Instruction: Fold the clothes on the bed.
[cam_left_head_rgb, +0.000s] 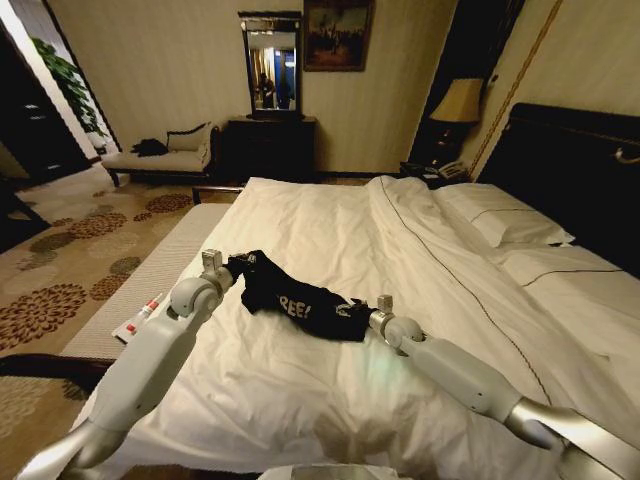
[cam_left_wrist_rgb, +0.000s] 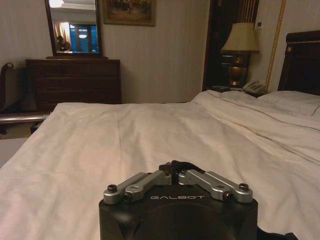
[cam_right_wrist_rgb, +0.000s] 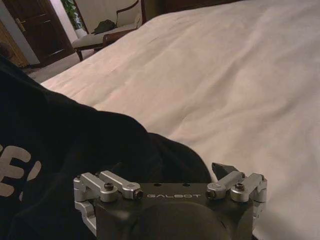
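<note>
I should next grab the T-shirt by its sleeve (cam_left_head_rgb: 350, 324) with my right gripper, so that the black T-shirt's white lettering (cam_left_head_rgb: 294, 307) stays free to spread flat for folding.
The clothes are one black T-shirt (cam_left_head_rgb: 296, 297) with white lettering, lying crumpled on the white bed (cam_left_head_rgb: 330, 230) near its foot. My left gripper (cam_left_head_rgb: 232, 266) is at the shirt's far-left end. In the left wrist view this left gripper (cam_left_wrist_rgb: 175, 167) is shut, with a dark bit of the cloth pinched at its tips. My right gripper (cam_left_head_rgb: 358, 308) is at the shirt's near-right end. In the right wrist view the right gripper (cam_right_wrist_rgb: 162, 172) stands open and the T-shirt (cam_right_wrist_rgb: 75, 135) lies between and beyond its fingers.
A long padded bench (cam_left_head_rgb: 150, 275) runs along the bed's left side, with a small red-and-white tube (cam_left_head_rgb: 140, 318) on it. Pillows (cam_left_head_rgb: 500, 215) and the dark headboard (cam_left_head_rgb: 580, 170) are at the right. A dresser (cam_left_head_rgb: 268, 148), a chaise (cam_left_head_rgb: 165, 152) and a lamp (cam_left_head_rgb: 458, 102) stand beyond.
</note>
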